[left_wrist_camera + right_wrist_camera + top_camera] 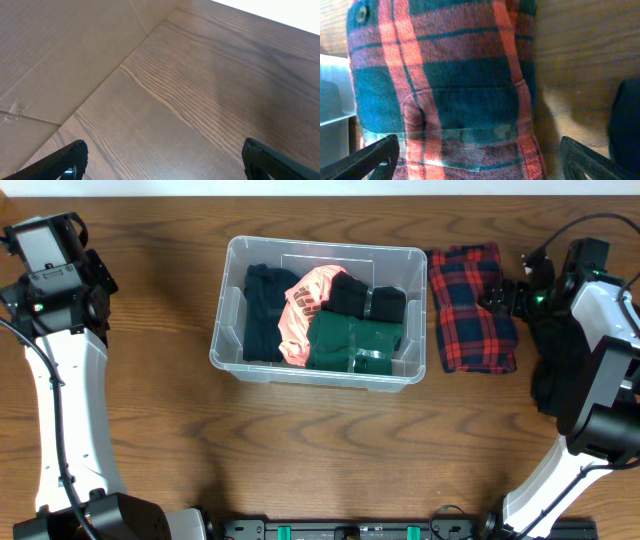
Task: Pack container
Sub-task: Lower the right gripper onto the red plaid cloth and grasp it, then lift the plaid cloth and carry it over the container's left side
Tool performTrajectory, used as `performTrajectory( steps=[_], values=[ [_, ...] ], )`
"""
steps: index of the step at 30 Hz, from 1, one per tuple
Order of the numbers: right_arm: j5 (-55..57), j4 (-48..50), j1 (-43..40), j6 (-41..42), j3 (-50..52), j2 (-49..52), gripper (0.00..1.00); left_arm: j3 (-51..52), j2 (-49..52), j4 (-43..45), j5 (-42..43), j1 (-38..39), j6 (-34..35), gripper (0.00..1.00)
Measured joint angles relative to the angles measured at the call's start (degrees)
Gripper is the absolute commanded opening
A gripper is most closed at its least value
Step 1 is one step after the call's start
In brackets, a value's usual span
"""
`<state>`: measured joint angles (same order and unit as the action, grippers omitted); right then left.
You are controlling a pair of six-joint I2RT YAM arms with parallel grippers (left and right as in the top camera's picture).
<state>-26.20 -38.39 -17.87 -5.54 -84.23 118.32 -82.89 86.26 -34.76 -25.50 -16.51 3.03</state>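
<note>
My right gripper should move about 3 cm to the left and about 2 cm lower before closing on the plaid shirt, since the fingers hover above its see-through band (447, 149), one finger over wood.
The clear plastic container (227, 340) stands mid-table and holds a navy garment (262, 310), a pink garment (305, 305), a green garment (350, 340) and black pieces (365, 300). A folded red and navy plaid shirt (470, 305) lies on the table just right of it; it fills the right wrist view (455, 85). My right gripper (477, 160) is open, its fingers spread wide, by the shirt's right edge in the overhead view (505, 298). My left gripper (162, 160) is open and empty above bare table at the far left.
A black garment (555, 365) lies at the right edge under the right arm, and shows in the right wrist view (625, 125). Container wall (332, 100) sits at the shirt's left. Cardboard-like sheet (60, 50) borders the table's far left.
</note>
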Motion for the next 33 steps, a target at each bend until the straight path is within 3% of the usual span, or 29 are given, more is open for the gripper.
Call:
performTrajectory(
  steps=[10,12,16,18,20,23,28,33],
  values=[
    [-2.6,6.88,0.07,-0.55,6.78,-0.2,0.99,0.0,0.0,0.0,0.0,0.0,0.0,0.98],
    [-3.1,7.5,0.11,-0.55,7.48,-0.42,0.91,0.0,0.0,0.0,0.0,0.0,0.0,0.98],
    [-5.07,7.85,0.48,-0.48,7.96,-0.57,0.55,0.0,0.0,0.0,0.0,0.0,0.0,0.98],
    [-5.66,7.74,0.7,-0.15,8.02,-0.83,0.54,0.0,0.0,-0.02,0.0,0.0,0.0,0.98],
    [-6.05,7.72,0.9,-0.13,8.11,-0.96,0.45,0.0,0.0,0.0,0.0,0.0,0.0,0.98],
    [-7.13,7.21,1.03,0.04,8.13,-0.96,0.18,0.0,0.0,0.0,0.0,0.0,0.0,0.98],
    [-7.65,6.4,1.03,1.49,8.07,-1.07,0.08,0.0,0.0,0.0,0.0,0.0,0.0,0.98],
    [-6.84,5.68,1.49,2.71,8.04,-2.4,0.06,0.0,0.0,0.0,0.0,0.0,0.0,0.98]
  ],
)
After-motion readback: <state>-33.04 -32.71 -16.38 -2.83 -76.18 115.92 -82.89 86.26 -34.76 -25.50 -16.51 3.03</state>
